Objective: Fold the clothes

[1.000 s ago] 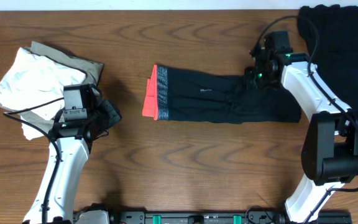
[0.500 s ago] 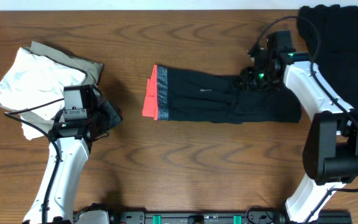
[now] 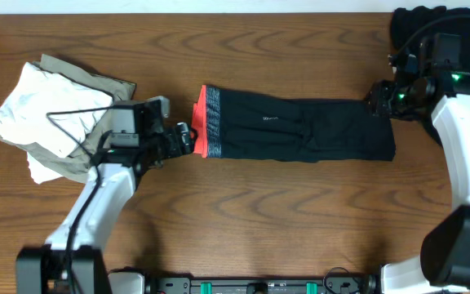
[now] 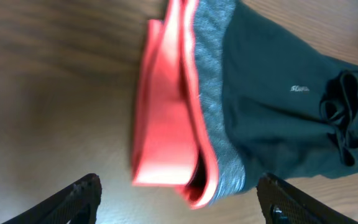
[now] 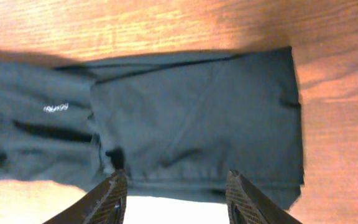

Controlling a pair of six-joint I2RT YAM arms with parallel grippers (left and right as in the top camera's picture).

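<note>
My left gripper grips the leggings (image 3: 300,128) by the near corner of the grey-and-coral waistband next, then folds that end of the leggings over the legs.
The leggings (image 3: 300,128) lie flat across the middle of the table, folded lengthwise, with the grey-and-coral waistband (image 3: 200,131) at their left end. My left gripper (image 3: 184,139) sits just left of the waistband (image 4: 179,124); its fingers (image 4: 76,199) stand wide apart and hold nothing. My right gripper (image 3: 379,100) hovers over the upper right end of the leggings (image 5: 191,112), with its fingers (image 5: 114,196) apart and nothing between them. More black clothes (image 3: 455,57) lie at the far right corner.
A heap of white and khaki cloth (image 3: 47,114) lies at the left, behind my left arm. The right arm reaches across the black pile. Bare wood shows in front of the leggings.
My left gripper swung right to the waistband and opened wide. My right gripper moved right along the leggings to their far end, opening a little. The leggings now lie smoother.
</note>
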